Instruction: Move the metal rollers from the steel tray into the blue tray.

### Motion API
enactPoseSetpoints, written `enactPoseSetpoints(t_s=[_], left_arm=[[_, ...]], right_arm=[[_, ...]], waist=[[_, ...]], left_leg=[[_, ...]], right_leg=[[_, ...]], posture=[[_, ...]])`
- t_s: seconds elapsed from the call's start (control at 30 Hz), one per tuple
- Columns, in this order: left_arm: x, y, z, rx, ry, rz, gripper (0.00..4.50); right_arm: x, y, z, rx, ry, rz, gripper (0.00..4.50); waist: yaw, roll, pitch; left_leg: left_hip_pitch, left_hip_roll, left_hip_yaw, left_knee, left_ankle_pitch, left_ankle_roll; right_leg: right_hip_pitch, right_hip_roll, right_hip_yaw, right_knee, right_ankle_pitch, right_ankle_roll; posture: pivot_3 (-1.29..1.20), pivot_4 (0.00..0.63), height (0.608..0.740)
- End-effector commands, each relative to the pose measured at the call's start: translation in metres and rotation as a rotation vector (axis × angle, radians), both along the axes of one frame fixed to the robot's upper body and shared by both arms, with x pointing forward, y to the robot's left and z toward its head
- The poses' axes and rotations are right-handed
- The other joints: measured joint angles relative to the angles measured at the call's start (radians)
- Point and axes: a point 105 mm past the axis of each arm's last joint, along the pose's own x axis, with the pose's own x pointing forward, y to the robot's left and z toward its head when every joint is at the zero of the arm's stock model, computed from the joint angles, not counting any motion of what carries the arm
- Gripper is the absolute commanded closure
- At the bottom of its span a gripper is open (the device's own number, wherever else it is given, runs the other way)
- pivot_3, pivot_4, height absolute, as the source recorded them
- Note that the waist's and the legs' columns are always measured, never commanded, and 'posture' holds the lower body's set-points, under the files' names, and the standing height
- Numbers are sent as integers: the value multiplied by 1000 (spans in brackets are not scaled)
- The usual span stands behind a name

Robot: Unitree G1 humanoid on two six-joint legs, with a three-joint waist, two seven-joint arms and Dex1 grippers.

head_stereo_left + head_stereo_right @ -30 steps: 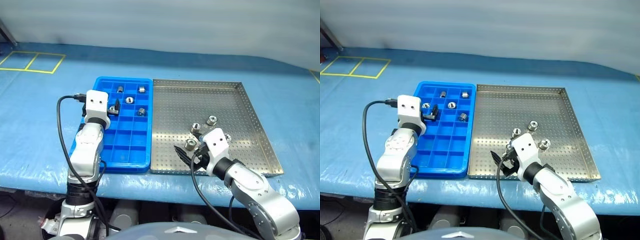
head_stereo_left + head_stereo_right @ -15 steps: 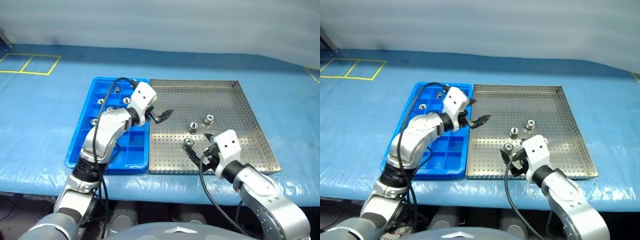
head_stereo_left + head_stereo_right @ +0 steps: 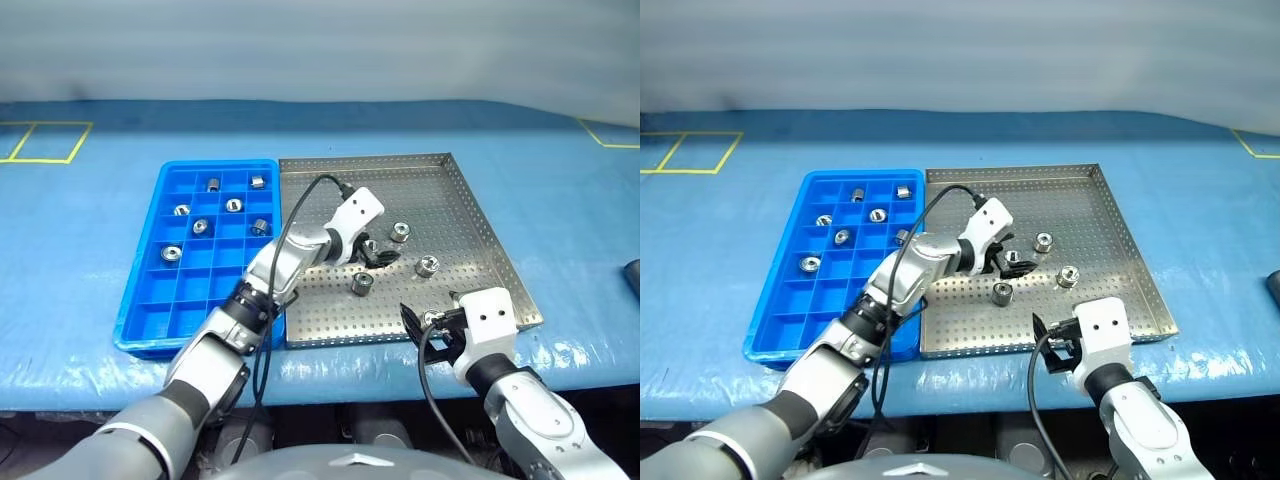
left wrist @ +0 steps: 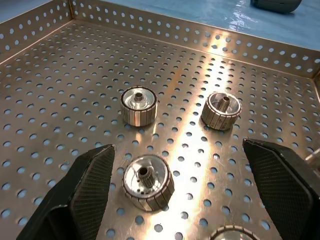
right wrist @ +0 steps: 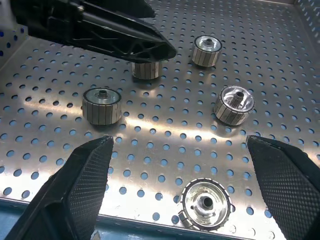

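My fingers hover above the roller's top (image 4: 146, 177), the steel tray's bare perforated bottom beside it, so closing now would miss. My left gripper lowers, before it closes on the roller.
The steel tray (image 3: 470, 200) lies to the right of the blue tray (image 3: 150, 310), their long sides touching. Several metal rollers (image 3: 233, 205) sit in the blue tray's far compartments. Several more stand on the steel tray's perforated floor, among them one roller (image 3: 400, 231) and another roller (image 3: 427, 265). My left gripper (image 3: 378, 256) reaches across into the steel tray, open, low over a roller (image 4: 148, 181) that stands between its fingers (image 4: 92, 185). My right gripper (image 3: 422, 322) is open at the steel tray's near rim, with the nearest roller (image 5: 204, 204) just ahead of it.
Blue cloth covers the table (image 3: 560, 180). A dark object (image 3: 632, 275) lies at the right edge. Yellow tape lines (image 3: 40, 140) mark the far left. The left arm's black cable (image 3: 290, 235) arches over the seam between the trays.
My left gripper has swung right, from over the blue tray into the steel tray among the rollers. The right gripper has drawn back to the near rim. The camera has turned right.
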Motion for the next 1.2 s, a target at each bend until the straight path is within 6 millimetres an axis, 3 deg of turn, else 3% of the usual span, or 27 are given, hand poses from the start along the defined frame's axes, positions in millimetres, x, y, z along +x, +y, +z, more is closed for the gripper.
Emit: enactPoseSetpoints(t_s=[0.03,0.27,0.43,0.53,0.63,0.77,0.97,1.1,1.2], left_arm=[[15,-5,5,2,-57,63,47],[30,4,-12,99,-77,148,47],[30,11,-24,147,-42,127,47],[22,10,-32,184,-14,68,589],[19,10,-32,184,-7,45,1570],[18,9,-16,116,-18,30,2809],[21,25,28,-30,-72,89,2804],[17,55,61,-146,-142,168,2804],[10,81,73,-154,-230,224,2804]], right_arm=[[-1,2,15,-6,-73,0,0],[-1,2,17,-7,-92,-9,0],[0,2,18,-5,-99,-10,0],[0,2,19,-4,-101,-7,0],[0,2,19,-4,-100,-4,0],[3,5,20,-9,-106,14,0],[13,19,31,-19,-144,114,0],[23,35,36,-27,-157,226,0],[29,56,37,-25,-150,360,0]], waist=[[-5,0,0],[-27,0,0],[-28,0,0],[-29,0,0],[-28,0,0],[-28,0,0],[-26,0,0],[-24,0,0],[-15,0,0]], left_leg=[[0,0,0,0,0,0],[0,0,1,0,0,0],[0,1,1,0,0,0],[0,0,1,0,0,0],[0,1,1,0,0,0],[0,1,1,0,0,0],[0,1,2,-1,0,0],[0,1,2,-1,0,0],[1,1,1,-2,0,0]], right_leg=[[0,0,0,0,0,0],[-1,1,1,0,0,0],[-1,0,1,0,0,0],[-1,0,1,0,0,0],[-1,0,1,0,0,0],[-1,0,1,0,0,0],[-2,0,2,1,1,1],[-1,0,3,1,1,1],[-1,0,2,1,4,6]], posture=[[-178,150,740],[-189,150,740],[-188,150,740],[-188,150,740],[-188,150,740],[-163,150,740],[-122,150,740],[-54,150,740],[-16,150,740]])
